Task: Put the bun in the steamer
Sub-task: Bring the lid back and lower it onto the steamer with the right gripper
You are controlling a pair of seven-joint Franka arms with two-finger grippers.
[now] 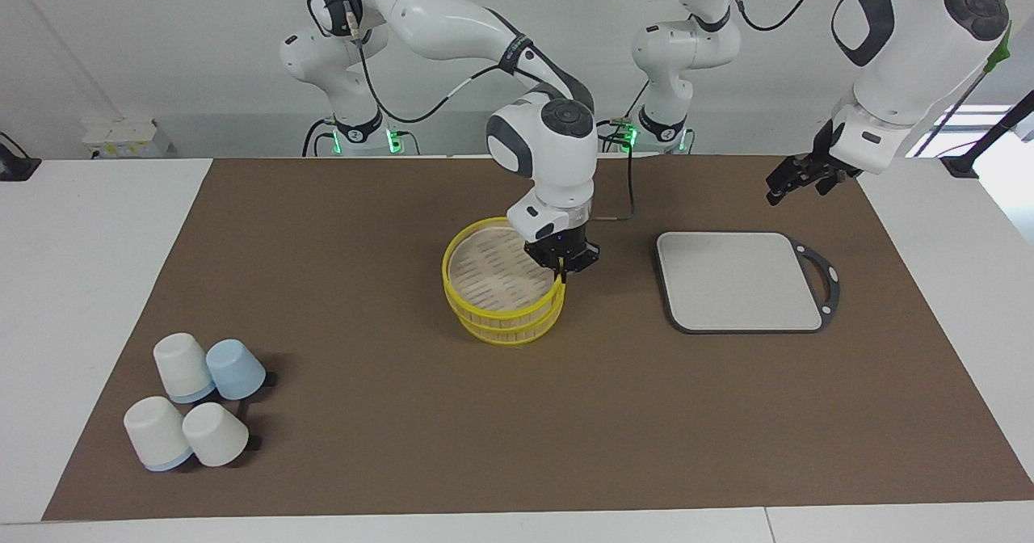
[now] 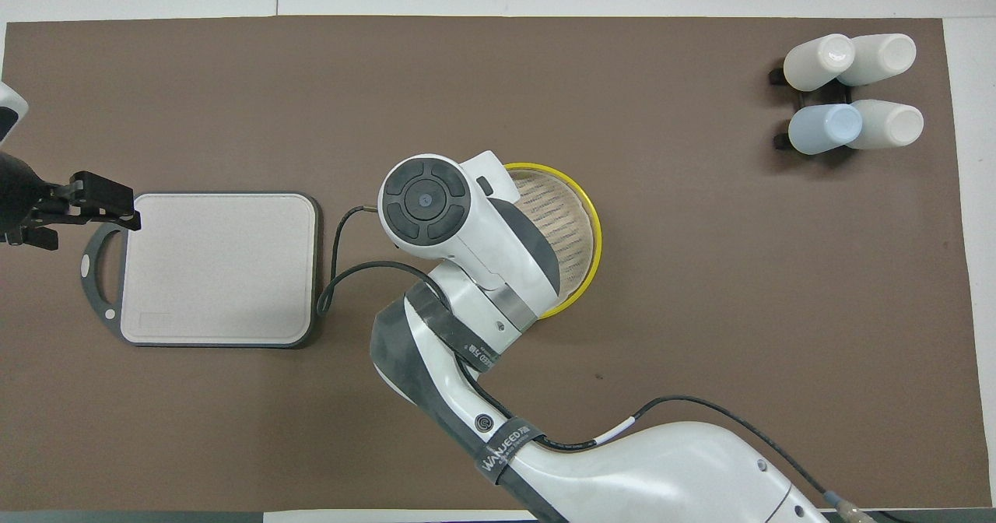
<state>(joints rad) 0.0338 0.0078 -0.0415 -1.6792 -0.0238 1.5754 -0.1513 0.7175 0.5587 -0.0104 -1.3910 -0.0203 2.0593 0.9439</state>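
The lid's yellow rim sits squarely on the steamer in the overhead view, so it is time for my right gripper to open.
The steamer [image 1: 493, 272] stands mid-table, a pale bamboo basket with yellow rims, the woven lid on top. My right gripper [image 1: 561, 275] is shut on the lid's yellow rim, at the edge toward the left arm's end. In the overhead view the right wrist covers that gripper and part of the steamer [image 2: 564, 219]. My left gripper [image 1: 788, 187] hangs open and holds nothing, up in the air by the handle end of the grey board; it also shows in the overhead view [image 2: 93, 223]. The bun is out of view.
A grey square board [image 1: 739, 280] with a dark ring handle lies on the brown mat toward the left arm's end [image 2: 218, 266]. Several upturned cups [image 1: 198, 401], white and pale blue, cluster at the mat's corner toward the right arm's end, farthest from the robots [image 2: 852, 91].
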